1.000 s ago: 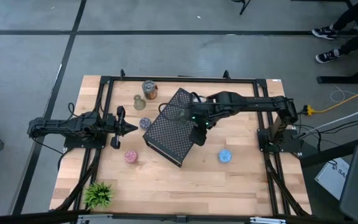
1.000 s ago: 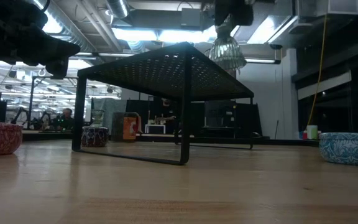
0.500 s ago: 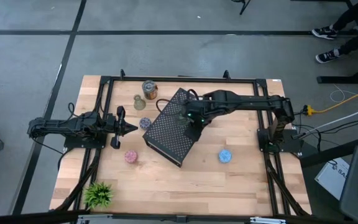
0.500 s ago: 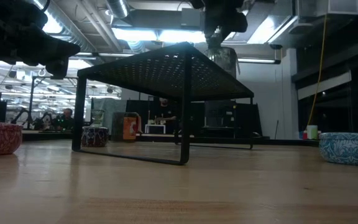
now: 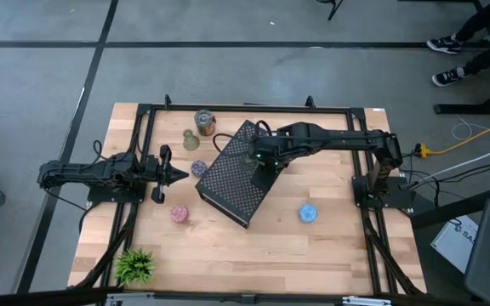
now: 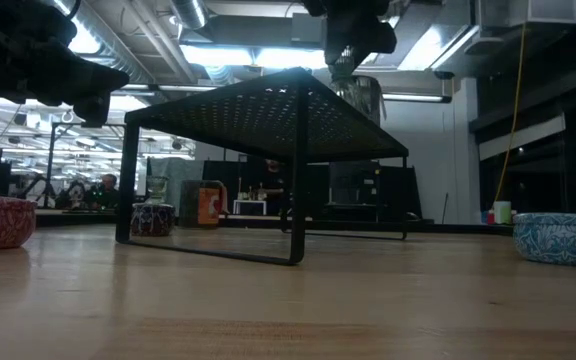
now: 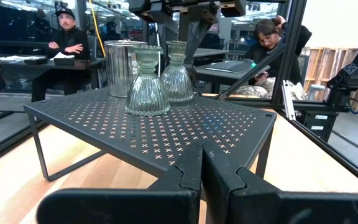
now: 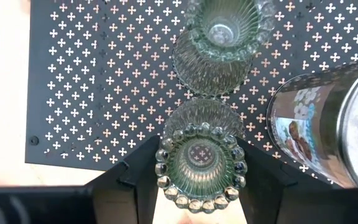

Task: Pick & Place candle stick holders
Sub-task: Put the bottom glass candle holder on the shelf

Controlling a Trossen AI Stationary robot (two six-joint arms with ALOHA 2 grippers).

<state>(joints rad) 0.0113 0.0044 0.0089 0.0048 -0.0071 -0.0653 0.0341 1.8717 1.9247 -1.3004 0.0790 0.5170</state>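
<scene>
My right gripper releases the holder next, since the glass holder's wide base point(image 8: 204, 115) rests on the perforated shelf top point(image 8: 129, 118) in the right wrist view.
My right gripper point(image 5: 260, 163) reaches over the black perforated shelf point(image 5: 232, 185) and is shut on an olive-green glass candle holder point(image 8: 201, 155). A second glass holder point(image 8: 219, 43) and a silver can-like holder point(image 8: 328, 124) stand on the shelf top beside it. All three also show in the left wrist view, the glass pair point(image 7: 160, 78) in front of the can point(image 7: 122, 65). On the table stand a silver-copper can point(image 5: 204, 121), a green holder point(image 5: 190, 138), and purple point(image 5: 198, 167), pink point(image 5: 179, 213) and blue point(image 5: 308, 212) rounds. My left gripper point(image 5: 175, 174) is shut and empty at the left. My right gripper holds the glass holder by its beaded upper rim point(image 8: 163, 163), pinched between the two fingers point(image 8: 138, 171). The fingers come from above, pointing down. The holder is upright, and its wide base point(image 8: 204, 118) is down at the shelf top near the shelf's edge.
The shelf stands slantwise in the table's middle, on thin legs point(image 6: 296, 200). A small green plant point(image 5: 134, 265) stands at the near left corner. A black frame point(image 5: 245, 107) runs round the table. People sit in the room beyond point(image 7: 67, 46).
My right gripper has gone a little toward the table's far left, from the shelf's right edge inward over its top, and down. The glass holder has come down with it, upright, from hanging above the shelf to the level of the shelf top.
</scene>
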